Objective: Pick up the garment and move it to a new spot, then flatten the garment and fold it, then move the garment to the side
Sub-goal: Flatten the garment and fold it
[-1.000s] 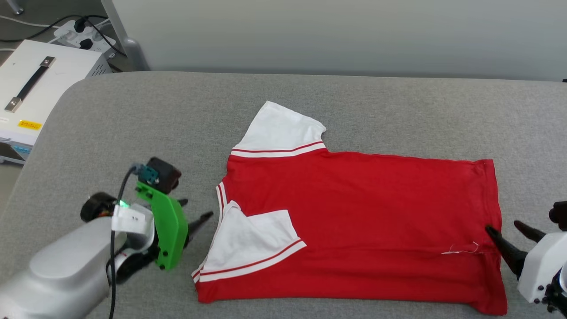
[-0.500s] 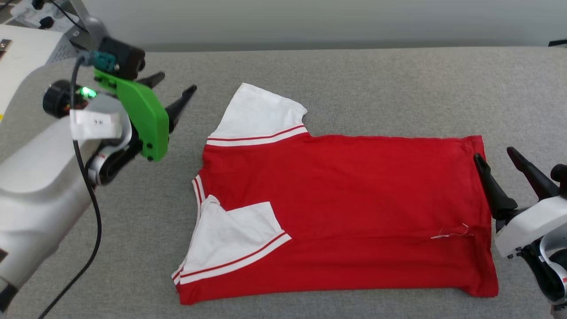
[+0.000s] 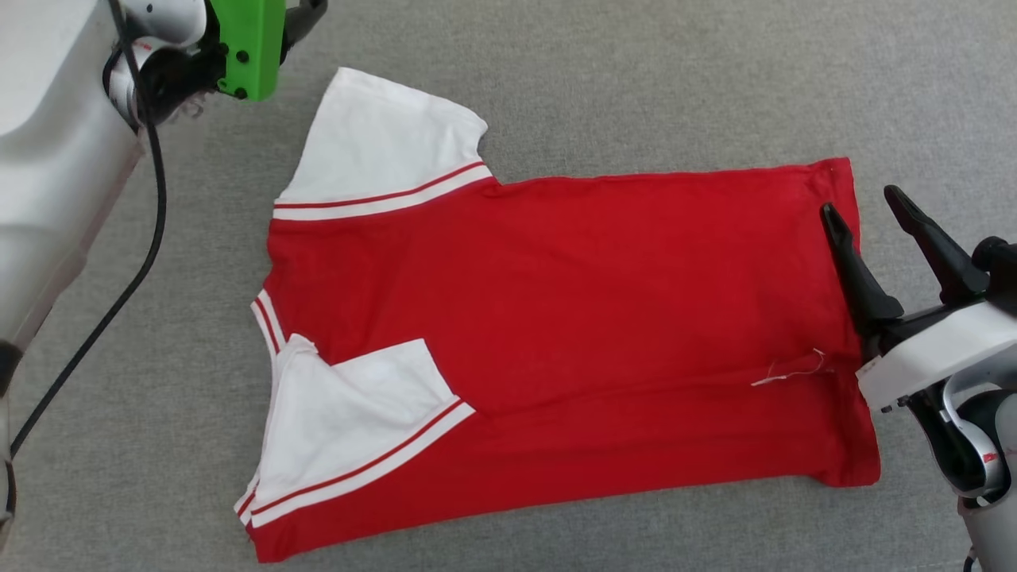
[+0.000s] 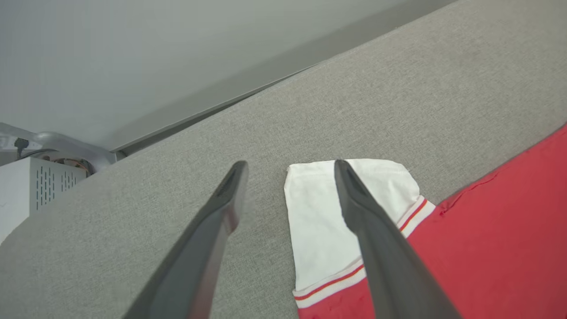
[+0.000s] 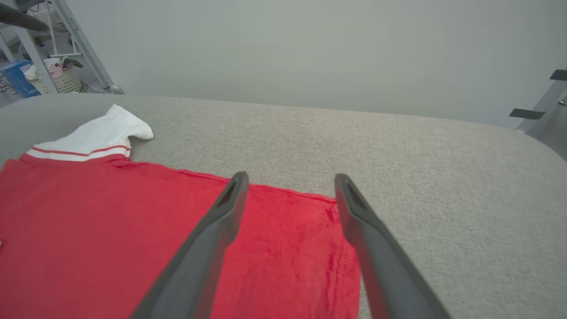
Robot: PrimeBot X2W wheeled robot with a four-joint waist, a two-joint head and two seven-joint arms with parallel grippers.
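The garment's body [image 3: 620, 286] lies flat, but an edge is free at the far corner, so my right gripper needs to grab the red hem at its far corner [image 3: 839, 176] next.
The garment [image 3: 572, 318] lies flat on the grey padded surface [image 3: 636, 79], plain red side up, collar to the left and hem to the right. Its near white sleeve [image 3: 349, 413] is folded in over the body; the far sleeve [image 3: 381, 143] is spread out. My left gripper [image 4: 290, 164] hovers open over the outer edge of the far sleeve [image 4: 319, 212], nothing between its fingers. My right gripper [image 3: 858, 200] is open at the hem's far corner, one finger over the red cloth [image 5: 110, 221], and that gripper [image 5: 290, 176] straddles the corner.
The left arm's green bracket [image 3: 246, 48] and black cable [image 3: 119, 262] are at the head view's top left. Beyond the surface's far left end stand a white vented box [image 4: 26, 190] and a metal leg [image 4: 66, 141]. A pale wall [image 5: 310, 53] runs behind.
The camera has tilted down. Against the garment, my left gripper went from beside the collar up to the far sleeve, and my right gripper slid along the hem toward its far corner.
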